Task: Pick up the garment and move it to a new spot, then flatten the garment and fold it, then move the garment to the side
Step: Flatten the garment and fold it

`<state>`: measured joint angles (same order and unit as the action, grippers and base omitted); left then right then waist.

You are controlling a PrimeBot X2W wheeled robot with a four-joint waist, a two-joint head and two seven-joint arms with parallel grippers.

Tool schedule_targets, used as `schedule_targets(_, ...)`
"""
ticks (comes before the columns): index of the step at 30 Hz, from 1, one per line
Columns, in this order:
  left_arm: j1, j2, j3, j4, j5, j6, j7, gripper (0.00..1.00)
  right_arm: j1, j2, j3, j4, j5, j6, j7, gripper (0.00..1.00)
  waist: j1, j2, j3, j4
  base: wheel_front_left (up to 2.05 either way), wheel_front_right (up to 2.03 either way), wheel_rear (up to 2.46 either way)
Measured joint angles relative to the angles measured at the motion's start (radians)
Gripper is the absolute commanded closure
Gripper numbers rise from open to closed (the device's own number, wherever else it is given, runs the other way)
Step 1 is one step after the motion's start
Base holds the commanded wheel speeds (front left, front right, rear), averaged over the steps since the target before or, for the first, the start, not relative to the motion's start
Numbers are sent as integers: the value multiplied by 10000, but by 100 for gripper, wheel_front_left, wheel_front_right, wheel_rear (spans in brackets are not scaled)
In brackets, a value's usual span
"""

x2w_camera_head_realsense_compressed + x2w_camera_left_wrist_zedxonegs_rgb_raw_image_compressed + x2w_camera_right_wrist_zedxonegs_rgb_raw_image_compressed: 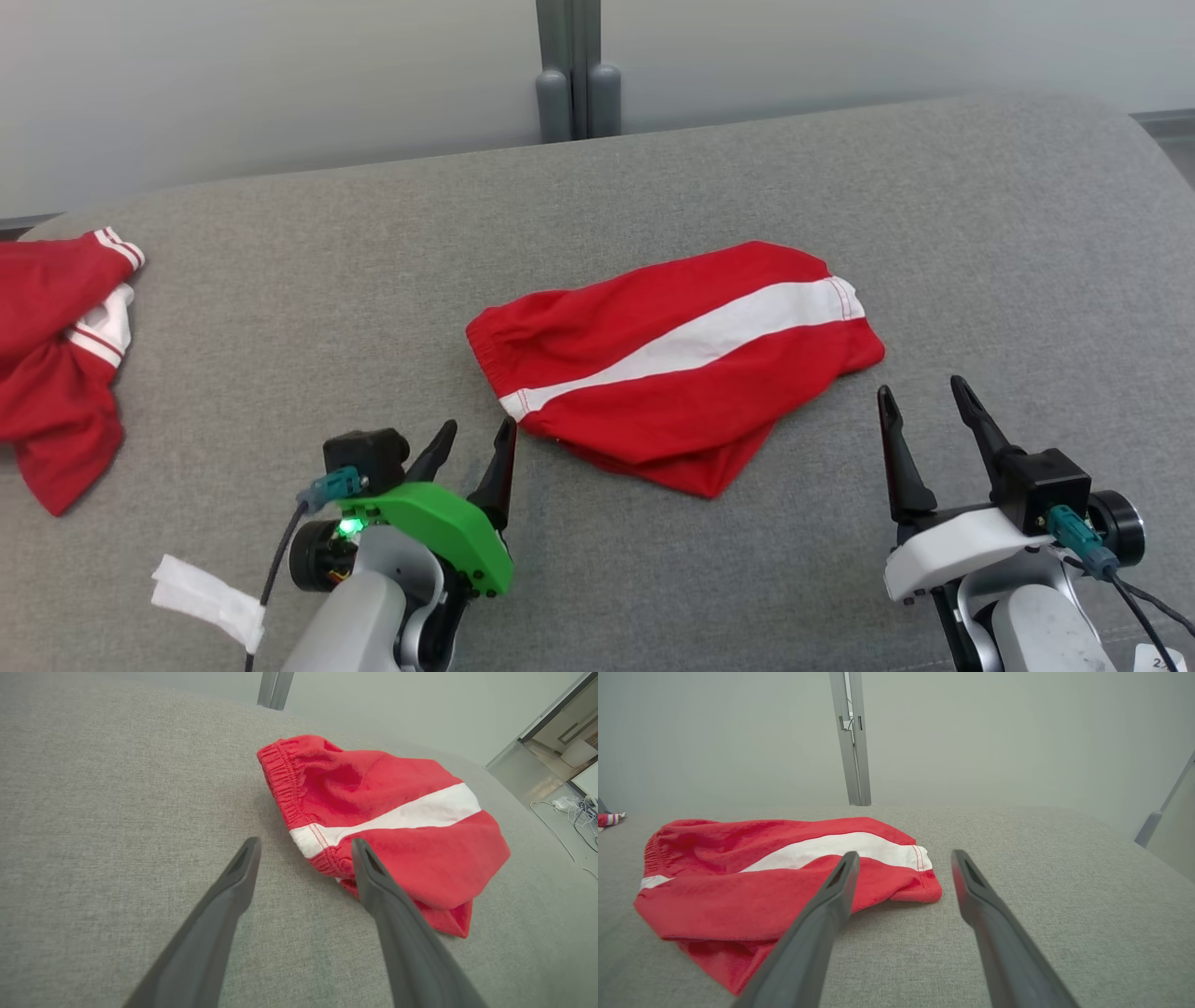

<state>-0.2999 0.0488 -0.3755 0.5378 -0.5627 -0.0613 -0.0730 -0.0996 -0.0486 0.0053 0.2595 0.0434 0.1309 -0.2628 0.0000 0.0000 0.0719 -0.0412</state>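
The elastic waistband edge (308,840) of the shorts (387,826) stands up off the cushion and the shorts' legs lie slack, so my left gripper should pinch that edge next.
A folded pair of red shorts with a white stripe (681,359) lies in the middle of the grey cushioned surface (653,205). The shorts (387,826) (752,877) have their elastic waistband toward the left. My left gripper (478,437) is open just off the waistband's near corner, fingers apart and empty. In the left wrist view this gripper (306,845) has its right finger over the shorts' edge. My right gripper (920,390) is open beside the shorts' right hem, touching nothing. The right wrist view has that gripper (903,856) hovering near the hem.
A second red garment with white trim (56,355) lies bunched at the left edge. A white tape tag is stuck to the left arm's cable. A grey post (577,70) stands behind the surface against the pale wall. Cables lie on the floor (570,826) far right.
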Motion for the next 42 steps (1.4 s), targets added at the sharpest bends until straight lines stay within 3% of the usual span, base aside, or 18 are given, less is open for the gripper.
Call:
schedule_targets(8, -1226, -2, -144, 1452, -1321, -105, 700, 0, -212, -2, 65, 6, 48, 0, 0, 0, 0, 0, 446, -510, 0, 0, 0)
schedule_targets(17, -1635, -4, -102, 2316, -2445, -198, 345, 0, -212, -2, 17, 21, 46, 0, 0, 0, 0, 0, 687, -931, 0, 0, 0)
schedule_targets(19, -1723, -6, -209, 2378, -2614, -238, 293, 16, -204, -4, -8, 19, 46, 0, 0, 0, 0, 0, 678, -935, 0, 0, 0)
schedule_targets(21, -1779, -4, -387, 2401, -2796, -280, 261, 52, -202, -2, -21, 19, 29, 0, 2, 0, 0, 0, 669, -922, 0, 0, 0)
schedule_targets(22, -1798, -4, -468, 2397, -2918, -320, 261, 62, -202, -2, -31, 19, 23, 0, 0, 0, 0, 0, 665, -910, 0, 0, 0)
schedule_targets(27, -1878, -4, -817, 2443, -3170, -372, 324, 87, -211, -2, -38, 40, -33, 0, 2, 0, 0, 0, 652, -838, 0, 0, 0)
schedule_targets(29, -1907, -4, -924, 2491, -3306, -416, 412, 87, -266, -2, -21, 50, -71, 0, 2, 0, 0, 0, 664, -827, 0, 0, 0)
schedule_targets(33, -2060, -4, -1124, 2679, -3392, -414, 439, 71, -491, -2, -4, 27, -196, 0, 2, 0, 0, 0, 733, -841, 0, 0, 0)
schedule_targets(40, -2289, -4, -1406, 3012, -3448, -401, 362, 63, -657, -2, -61, -25, -253, 0, 0, 0, 0, 0, 887, -895, 0, 0, 0)
schedule_targets(42, -2337, -4, -1442, 3066, -3448, -401, 268, 69, -680, -2, -107, -27, -295, 0, 0, 0, 0, 0, 931, -901, 0, 0, 0)
